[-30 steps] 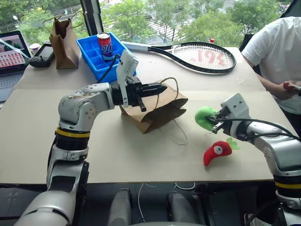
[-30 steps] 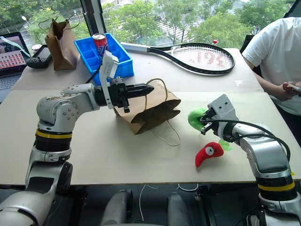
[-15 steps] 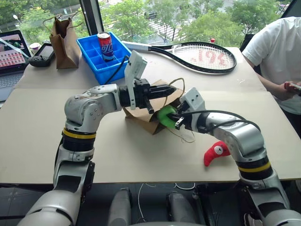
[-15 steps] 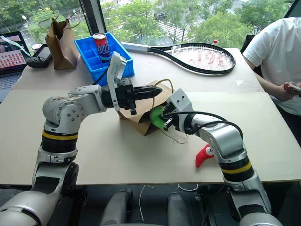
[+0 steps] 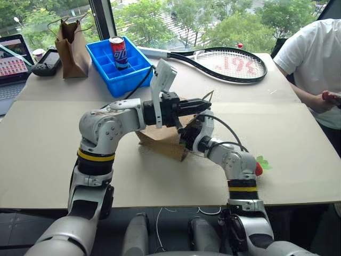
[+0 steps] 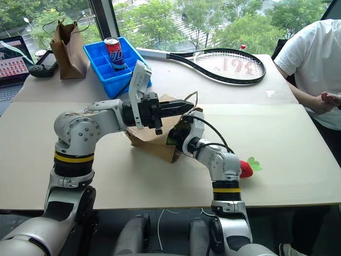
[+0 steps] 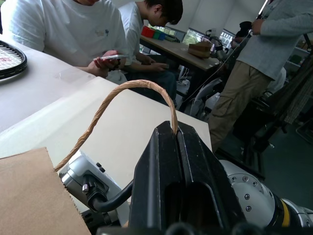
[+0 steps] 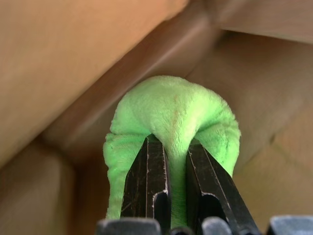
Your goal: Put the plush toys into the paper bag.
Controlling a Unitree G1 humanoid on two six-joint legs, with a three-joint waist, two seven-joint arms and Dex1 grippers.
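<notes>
The green plush toy (image 8: 171, 107) is between the tan paper sides of the bag and would stay in the bag, so my right gripper should release the toy now.
The paper bag (image 5: 160, 141) lies on its side mid-table, mouth toward the right. My left gripper (image 5: 205, 101) is shut on one of the bag's twisted handles (image 7: 122, 93) and holds it up above the mouth. My right gripper (image 8: 173, 147) is inside the bag's tan walls (image 8: 58, 58), shut on the light-green plush toy (image 8: 171, 107), which bulges around the fingers. In the eye views the right hand reaches into the bag's mouth. The red chili plush toy (image 6: 245, 169) lies on the table to the right, partly hidden behind my right forearm.
At the back left stand a smaller brown bag (image 5: 72, 42), a blue tray (image 5: 133, 69) holding a can (image 5: 118, 52), a laptop (image 5: 13, 58) and a handheld device (image 5: 49, 61). A tennis racket (image 5: 229, 64) lies at the back. A person (image 5: 309, 58) sits at the right edge.
My right gripper carried the green plush leftward from beside the chili into the bag's mouth. The left gripper kept its hold on the handle and shifted a little to the right.
</notes>
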